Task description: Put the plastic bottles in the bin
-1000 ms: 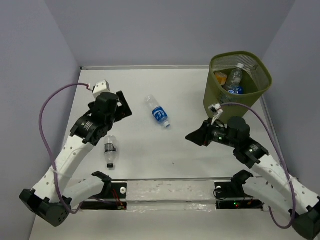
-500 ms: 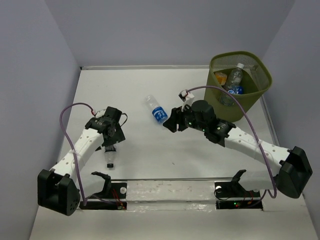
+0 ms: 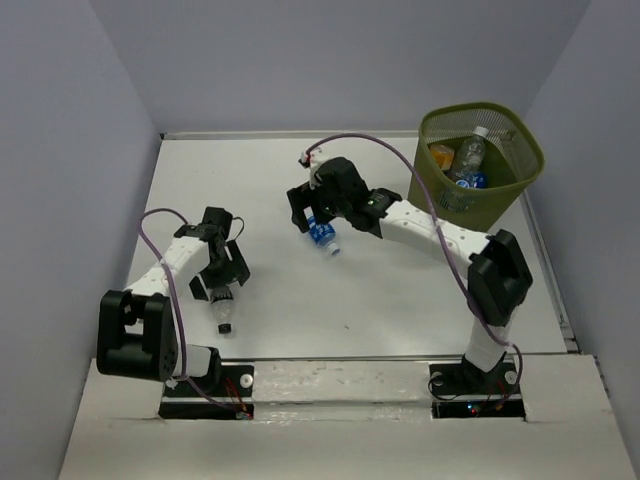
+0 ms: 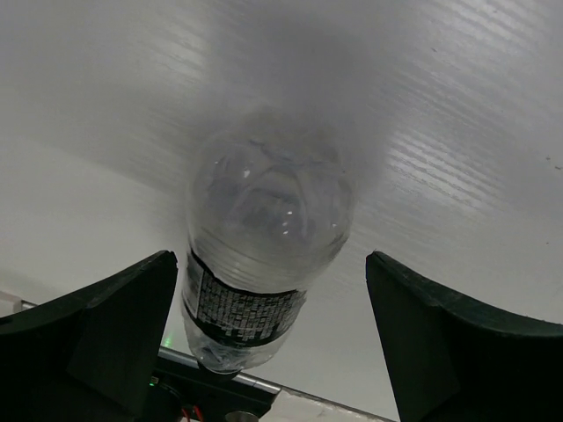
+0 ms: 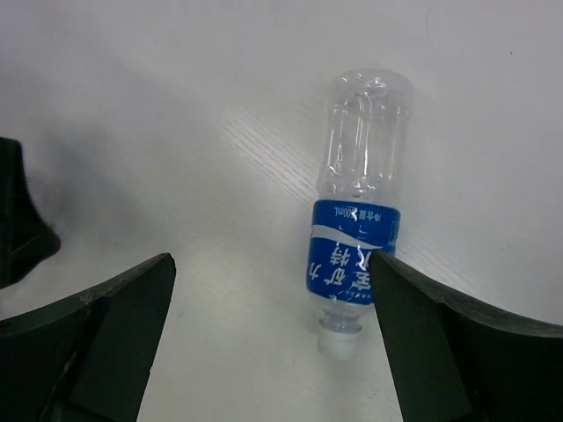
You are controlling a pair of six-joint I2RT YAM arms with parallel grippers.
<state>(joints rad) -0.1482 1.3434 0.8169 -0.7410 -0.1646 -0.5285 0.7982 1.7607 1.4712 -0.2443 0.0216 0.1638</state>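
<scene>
The bottle with the dark label lies low beneath my open fingers, so it is too early to close. My left gripper should move about 2 cm to the right and lower about 1 cm first, then close on it.
A clear plastic bottle with a dark label [image 4: 259, 264] lies on the table with its black cap toward the near edge [image 3: 223, 306]. My left gripper [image 4: 274, 338] is open and straddles it, its fingers apart from the bottle [image 3: 220, 280]. A clear bottle with a blue label and white cap [image 5: 356, 242] lies at mid table [image 3: 324, 236]. My right gripper [image 5: 273, 343] hangs open over it, with the bottle close to the right finger [image 3: 312, 220]. The olive mesh bin [image 3: 497, 200] stands at the back right and holds an orange bottle [image 3: 441, 156] and clear bottles [image 3: 470, 152].
The grey side walls close in the table on the left, the back and the right. A metal rail [image 3: 340, 380] with the arm bases runs along the near edge. The right arm's long white link [image 3: 440, 235] stretches across in front of the bin.
The right arm swung from beside the bin leftward to the blue-labelled bottle and its jaws opened. The left gripper moved down over the dark-labelled bottle, staying open.
</scene>
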